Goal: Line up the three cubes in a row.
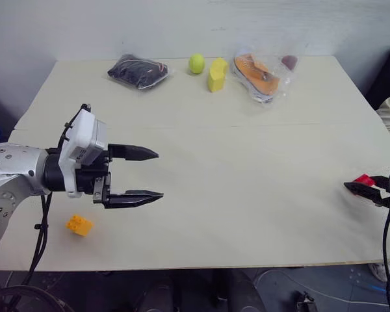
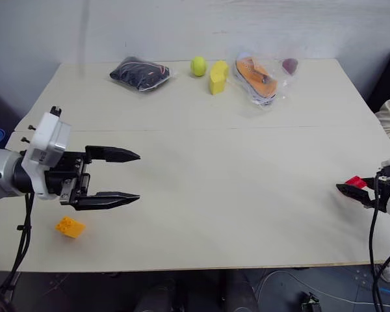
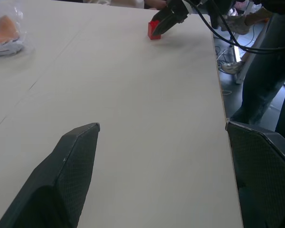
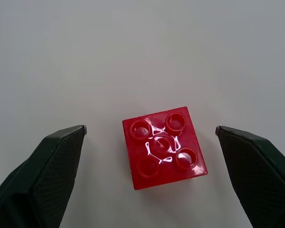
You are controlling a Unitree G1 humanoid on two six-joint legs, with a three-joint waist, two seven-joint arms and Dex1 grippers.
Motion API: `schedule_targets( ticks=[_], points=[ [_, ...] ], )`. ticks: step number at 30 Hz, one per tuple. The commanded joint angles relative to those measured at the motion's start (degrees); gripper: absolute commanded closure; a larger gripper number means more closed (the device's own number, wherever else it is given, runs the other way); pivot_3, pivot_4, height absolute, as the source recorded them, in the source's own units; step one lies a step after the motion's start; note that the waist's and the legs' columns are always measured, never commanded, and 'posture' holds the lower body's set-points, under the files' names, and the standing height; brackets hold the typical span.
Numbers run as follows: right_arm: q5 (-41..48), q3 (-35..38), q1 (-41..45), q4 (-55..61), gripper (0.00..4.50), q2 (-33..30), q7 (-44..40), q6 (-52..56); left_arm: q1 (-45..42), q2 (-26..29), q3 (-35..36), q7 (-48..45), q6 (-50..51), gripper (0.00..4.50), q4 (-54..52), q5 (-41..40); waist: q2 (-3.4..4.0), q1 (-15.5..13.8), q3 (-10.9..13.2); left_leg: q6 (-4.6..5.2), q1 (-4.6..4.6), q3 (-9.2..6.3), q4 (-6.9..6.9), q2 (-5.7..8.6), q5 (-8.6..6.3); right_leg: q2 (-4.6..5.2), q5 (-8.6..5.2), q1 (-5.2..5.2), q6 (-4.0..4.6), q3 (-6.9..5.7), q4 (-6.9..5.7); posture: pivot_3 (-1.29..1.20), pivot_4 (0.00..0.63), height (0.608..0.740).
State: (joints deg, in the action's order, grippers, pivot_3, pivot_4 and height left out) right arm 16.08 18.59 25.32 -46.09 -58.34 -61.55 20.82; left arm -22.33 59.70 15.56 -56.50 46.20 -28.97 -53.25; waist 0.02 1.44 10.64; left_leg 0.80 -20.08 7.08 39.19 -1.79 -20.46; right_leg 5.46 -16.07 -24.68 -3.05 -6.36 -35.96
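Observation:
My right gripper closes next, since its fingers stand on either side, low over the table. Closing now would catch the red cube (image 1: 364, 179) (image 4: 164, 147).
A red cube (image 4: 164, 147) lies studs-up near the table's right edge (image 1: 364, 179). My right gripper (image 4: 151, 128) hovers just above it, open, one finger on either side and neither touching it. An orange-yellow cube (image 1: 79, 225) sits near the front left corner of the table. My left gripper (image 1: 160, 174) hangs open and empty above the table's left part, up and to the right of that cube, with its fingers pointing toward the right. In the left wrist view the red cube (image 3: 153, 29) lies far off, under the other gripper's dark fingers.
Along the back of the pale table (image 1: 247, 195) lie a black bag (image 1: 138, 70), a yellow-green ball (image 1: 196, 63), a pale-yellow curved block (image 1: 216, 75) and a clear bag with an orange item (image 1: 260, 75). A person's legs (image 3: 261, 80) stand beside the table's front edge.

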Motion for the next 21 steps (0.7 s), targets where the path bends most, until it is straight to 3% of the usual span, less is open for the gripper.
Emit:
schedule_targets(
  ticks=[1, 3, 9, 15, 18, 21],
  points=[
    [-1.04, -0.38, 2.14, -1.45, 0.40, -1.42, 0.35, -1.81, -1.54, 0.55, 0.46, -0.14, -1.13, 0.00, -0.70, 0.54, 0.00, 0.01, 0.00, 0.00, 0.00, 0.01, 0.00, 0.00, 0.00, 0.00, 0.00, -0.01, 0.00, 0.00, 0.00, 0.00, 0.150, 0.740],
    [-1.54, -0.99, 2.66, -1.80, 0.90, -1.27, -0.11, -2.49, -1.83, 0.57, 0.39, -0.15, -1.21, 0.00, -0.69, 0.64, 0.00, 0.01, 0.00, -0.01, 0.00, 0.00, 0.00, 0.00, 0.01, -0.01, 0.00, -0.01, 0.00, 0.00, -0.01, 0.00, 0.150, 0.740],
    [-1.56, -1.76, 0.40, -0.32, 3.02, -2.52, -4.27, -3.69, -2.77, 0.50, 0.08, -0.14, -0.97, 0.00, -0.85, 0.28, 0.00, -0.16, 0.00, -0.01, 0.00, 0.00, 0.01, 0.01, 0.01, 0.00, 0.00, 0.00, 0.00, 0.01, -0.01, 0.00, 0.150, 0.740],
    [-0.51, -1.37, 1.26, 2.10, 3.01, -3.59, -7.04, -2.86, -3.37, 0.17, -0.61, -0.22, -1.31, 0.00, -0.77, 0.55, 0.00, -0.10, 0.00, -0.01, 0.00, 0.00, 0.01, 0.00, 0.01, -0.01, 0.00, 0.00, 0.00, 0.02, -0.02, 0.00, 0.150, 0.740],
    [3.95, -2.14, 0.71, 14.33, 3.01, -2.66, -12.96, 1.78, -4.05, -0.43, -1.45, -0.22, -1.56, 0.00, -0.75, 0.57, 0.01, 0.08, 0.00, -0.01, 0.00, 0.00, 0.01, 0.00, 0.02, -0.02, 0.00, -0.02, 0.00, 0.02, -0.03, 0.00, 0.150, 0.740],
    [4.90, -7.41, -0.67, 28.68, 3.01, -1.34, -16.62, 4.09, -4.73, -0.89, -2.88, -1.03, -1.54, 0.00, -1.15, 0.25, 0.02, 0.23, 0.01, -0.08, 0.02, 0.01, 0.00, -0.08, 0.03, -0.07, 0.00, -0.03, 0.00, 0.05, -0.06, 0.00, 0.150, 0.740]
  ],
)
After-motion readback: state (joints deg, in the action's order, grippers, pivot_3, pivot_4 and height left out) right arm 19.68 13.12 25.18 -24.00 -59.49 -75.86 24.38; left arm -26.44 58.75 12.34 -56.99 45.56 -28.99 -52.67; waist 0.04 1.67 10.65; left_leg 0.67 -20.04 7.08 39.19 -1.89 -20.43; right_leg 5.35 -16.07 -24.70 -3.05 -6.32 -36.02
